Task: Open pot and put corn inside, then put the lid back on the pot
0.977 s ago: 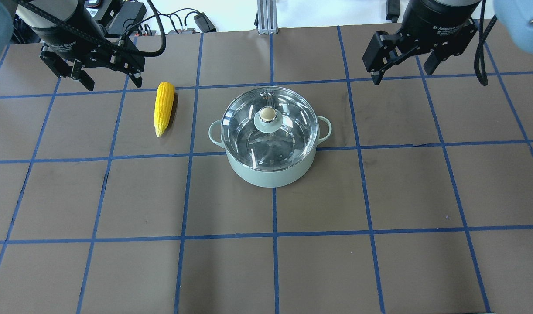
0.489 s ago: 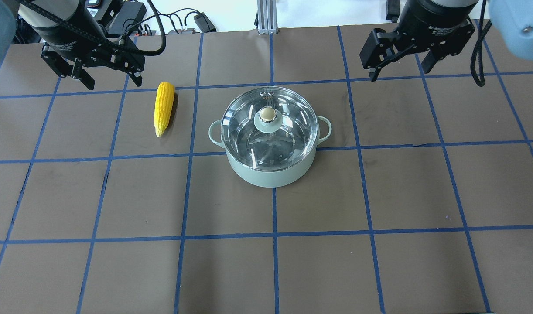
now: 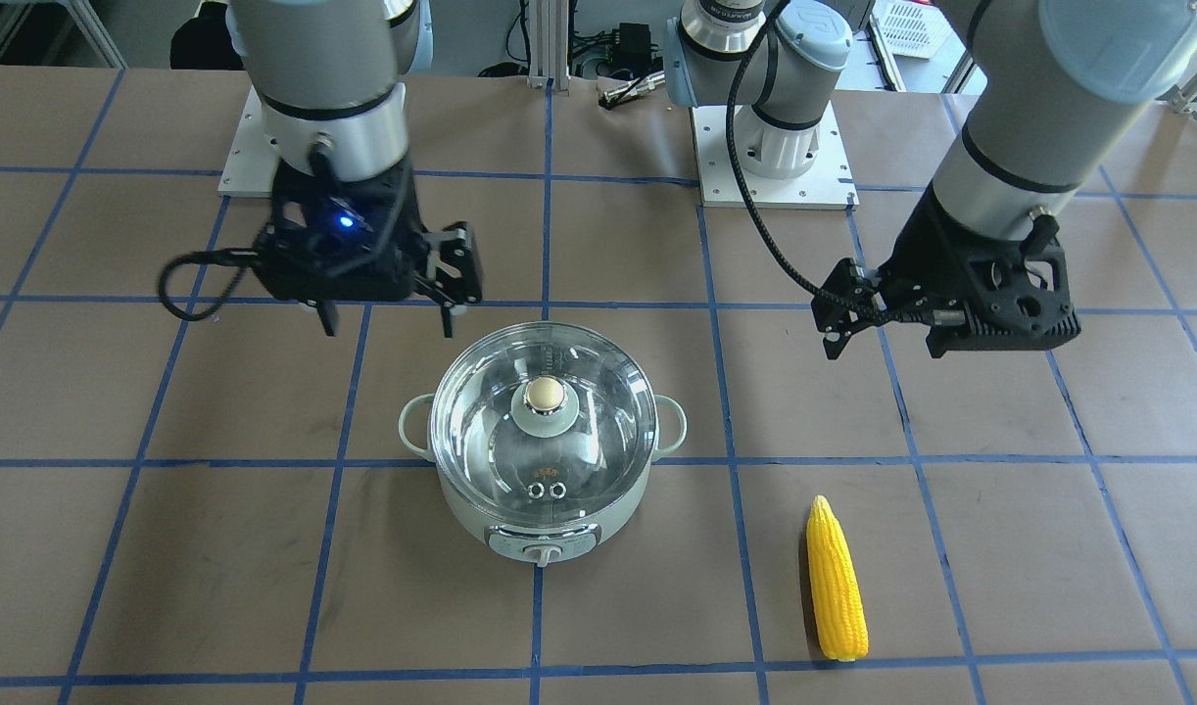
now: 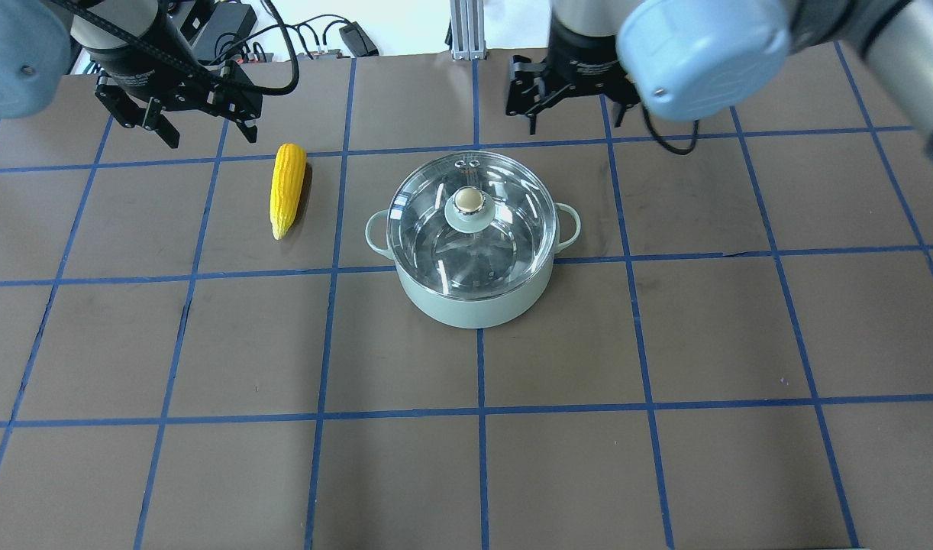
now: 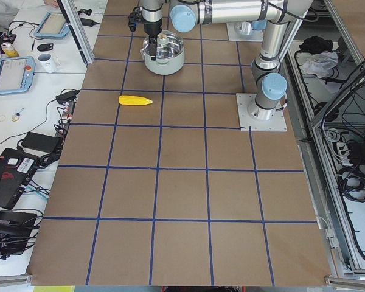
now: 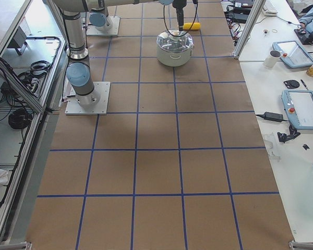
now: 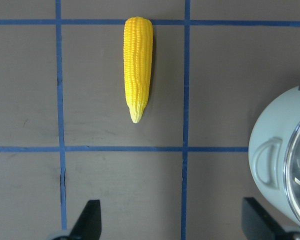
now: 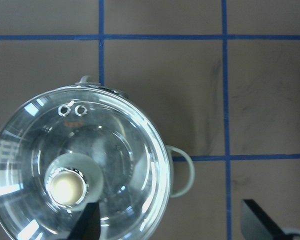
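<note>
My right gripper will next grab the lid by its narrow beige knob, because the wide glass lid reaches across the whole pot.
The mint-green pot stands mid-table with the glass lid shut on it, beige knob on top. The yellow corn lies on the table to the pot's left. My left gripper is open and empty, hovering just beyond the corn's blunt end. My right gripper is open and empty, hovering above the pot's far right side. In the right wrist view the lid and knob sit at lower left, near one finger. The left wrist view shows the corn and the pot's side.
The table is brown paper with a blue tape grid. Cables and a metal post lie past the far edge. In the front-facing view the corn lies right of the pot, with the arm bases behind.
My right gripper has swung left from the far right corner to above the pot's far side. My left gripper has shifted slightly right and farther. Both stay open.
</note>
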